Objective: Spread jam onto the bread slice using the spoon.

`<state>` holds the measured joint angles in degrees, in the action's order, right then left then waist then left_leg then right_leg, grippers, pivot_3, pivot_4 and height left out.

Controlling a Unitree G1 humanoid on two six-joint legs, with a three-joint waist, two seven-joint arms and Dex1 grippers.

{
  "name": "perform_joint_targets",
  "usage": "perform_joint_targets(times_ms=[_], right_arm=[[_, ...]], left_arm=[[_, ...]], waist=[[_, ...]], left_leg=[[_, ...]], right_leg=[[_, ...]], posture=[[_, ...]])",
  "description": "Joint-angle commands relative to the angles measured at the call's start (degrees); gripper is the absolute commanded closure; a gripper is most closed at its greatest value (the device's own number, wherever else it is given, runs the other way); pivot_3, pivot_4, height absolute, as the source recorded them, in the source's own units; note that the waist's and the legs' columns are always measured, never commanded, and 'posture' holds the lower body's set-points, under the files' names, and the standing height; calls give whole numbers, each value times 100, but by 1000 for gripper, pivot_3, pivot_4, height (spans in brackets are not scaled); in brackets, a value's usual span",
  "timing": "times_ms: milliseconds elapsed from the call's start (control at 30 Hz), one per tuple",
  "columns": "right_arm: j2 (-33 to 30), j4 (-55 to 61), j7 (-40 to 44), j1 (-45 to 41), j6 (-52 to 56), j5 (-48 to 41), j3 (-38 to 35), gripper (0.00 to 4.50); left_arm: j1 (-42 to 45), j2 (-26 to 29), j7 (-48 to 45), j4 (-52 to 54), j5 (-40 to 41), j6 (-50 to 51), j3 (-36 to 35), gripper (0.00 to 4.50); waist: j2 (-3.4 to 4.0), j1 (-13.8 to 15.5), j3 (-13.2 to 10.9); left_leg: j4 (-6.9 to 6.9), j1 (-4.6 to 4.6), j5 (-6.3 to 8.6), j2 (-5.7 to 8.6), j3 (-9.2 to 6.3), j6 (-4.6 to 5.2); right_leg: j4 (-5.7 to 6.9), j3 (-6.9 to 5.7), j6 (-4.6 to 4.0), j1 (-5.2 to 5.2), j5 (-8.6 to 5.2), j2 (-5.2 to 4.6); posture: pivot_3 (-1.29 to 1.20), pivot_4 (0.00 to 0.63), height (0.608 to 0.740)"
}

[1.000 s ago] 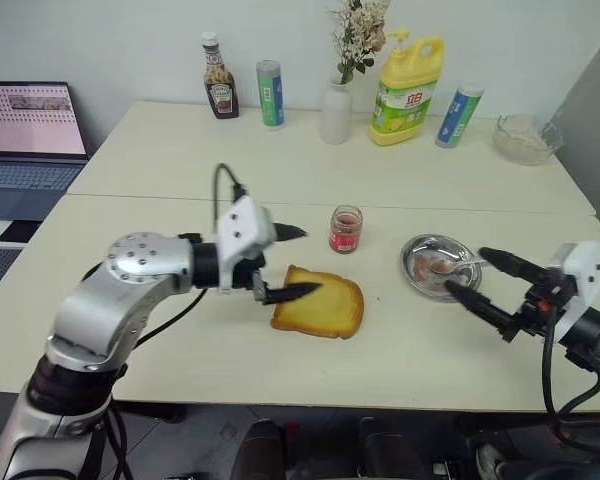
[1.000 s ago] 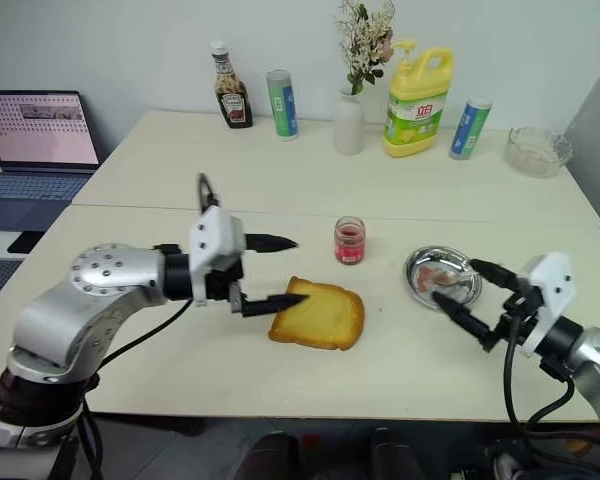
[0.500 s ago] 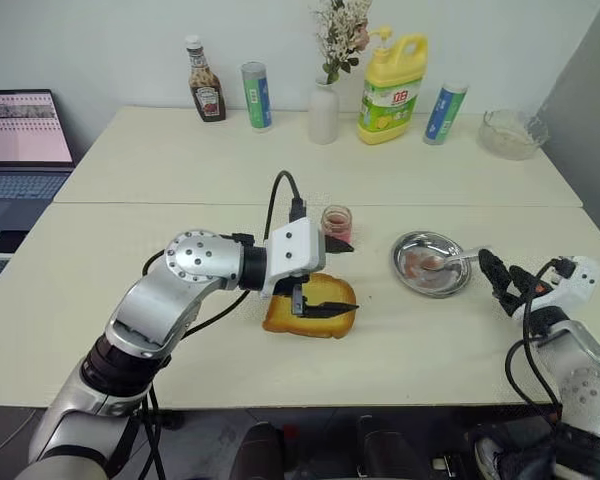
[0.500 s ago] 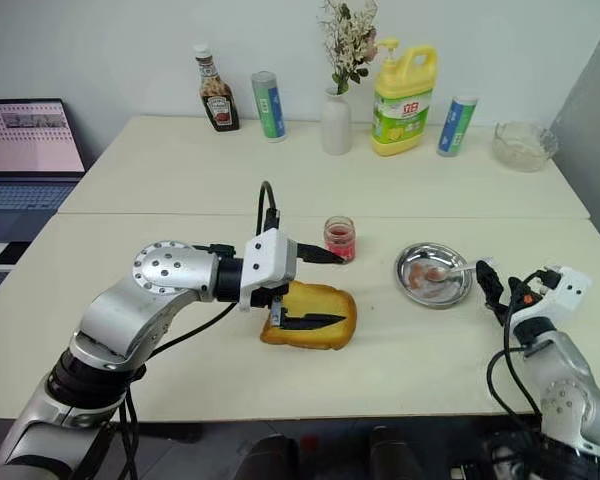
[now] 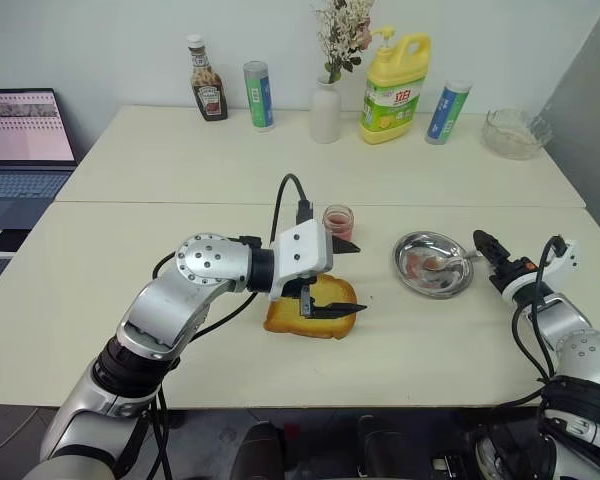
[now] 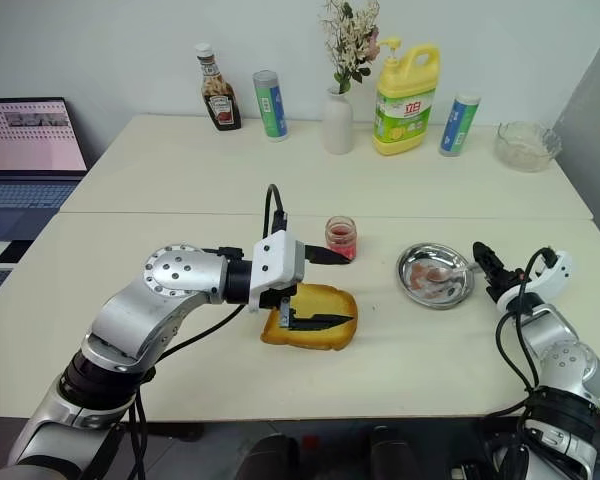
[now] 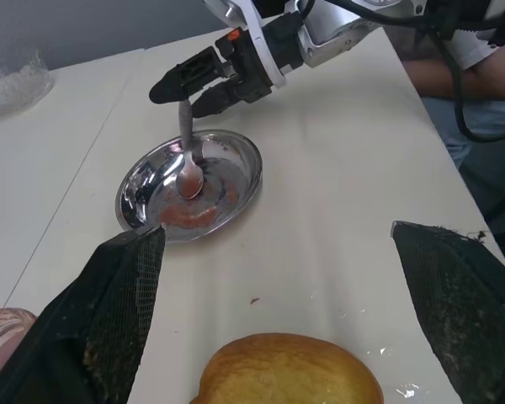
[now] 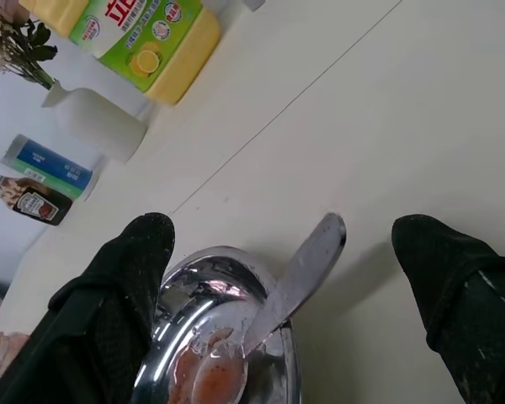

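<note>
My right gripper should close on the handle now, because its fingers are on both sides of the spoon handle (image 8: 310,261) over the steel dish's rim (image 8: 236,256).
The bread slice (image 5: 302,318), golden with a brown crust, lies flat near the table's middle. My left gripper (image 5: 346,279) is open over it; the lower finger hangs over the bread's top and the upper finger reaches toward the jam jar (image 5: 337,221) just behind. Whether the finger touches the bread I cannot tell. The spoon (image 7: 187,158) rests in a round steel dish (image 5: 418,247) smeared with jam, its handle sticking out over the rim toward my right gripper (image 6: 485,264). That gripper is open, and the handle's end (image 8: 320,240) lies between its fingers (image 8: 122,290) without being gripped.
Along the back of the table stand a ketchup bottle (image 5: 207,66), a green-blue can (image 5: 257,95), a white vase with flowers (image 5: 325,112), a yellow detergent bottle (image 5: 392,88), a blue can (image 5: 440,112) and a glass bowl (image 5: 509,133). A laptop (image 5: 18,130) sits far left.
My right gripper has rolled and moved forward to the dish, up to the spoon's handle. My left gripper has shifted a little right, over the bread. The camera view has also shifted.
</note>
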<state>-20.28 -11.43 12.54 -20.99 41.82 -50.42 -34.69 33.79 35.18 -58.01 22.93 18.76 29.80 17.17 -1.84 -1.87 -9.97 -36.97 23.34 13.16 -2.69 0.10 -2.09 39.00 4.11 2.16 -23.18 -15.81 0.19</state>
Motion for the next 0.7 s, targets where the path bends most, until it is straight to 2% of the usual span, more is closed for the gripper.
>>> perform_joint_targets(times_ms=[33,133,500,633,700], right_arm=[[-101,-8,123,-111,-61,-155,-148,0],[-126,-206,205,-186,-118,-139,-148,568],[-144,-763,486,-383,-446,-198,-270,4479],[-191,-804,684,-418,-458,-270,-275,4479],[-213,-329,690,-349,-248,-466,-258,4479]], left_arm=[[-5,-17,54,103,-64,-85,-37,32],[-5,-29,46,73,-98,-104,-20,0],[52,-61,22,-123,-250,-183,-8,0],[37,-41,19,-174,-286,-197,-44,0],[-52,75,86,-223,-244,-120,-278,0]], waist=[[0,0,0],[0,0,0],[4,0,0],[6,0,1],[13,0,-3]], left_leg=[[0,0,0,0,0,0],[0,0,0,0,0,0],[0,0,0,0,1,0],[0,0,0,0,0,0],[0,0,0,0,2,0]], right_leg=[[0,0,0,0,0,0],[-1,1,0,0,0,0],[0,0,-1,0,0,0],[0,0,1,0,0,0],[0,1,1,-1,0,0]], posture=[[0,150,740],[0,150,740],[0,150,740],[0,150,740],[0,150,740]])
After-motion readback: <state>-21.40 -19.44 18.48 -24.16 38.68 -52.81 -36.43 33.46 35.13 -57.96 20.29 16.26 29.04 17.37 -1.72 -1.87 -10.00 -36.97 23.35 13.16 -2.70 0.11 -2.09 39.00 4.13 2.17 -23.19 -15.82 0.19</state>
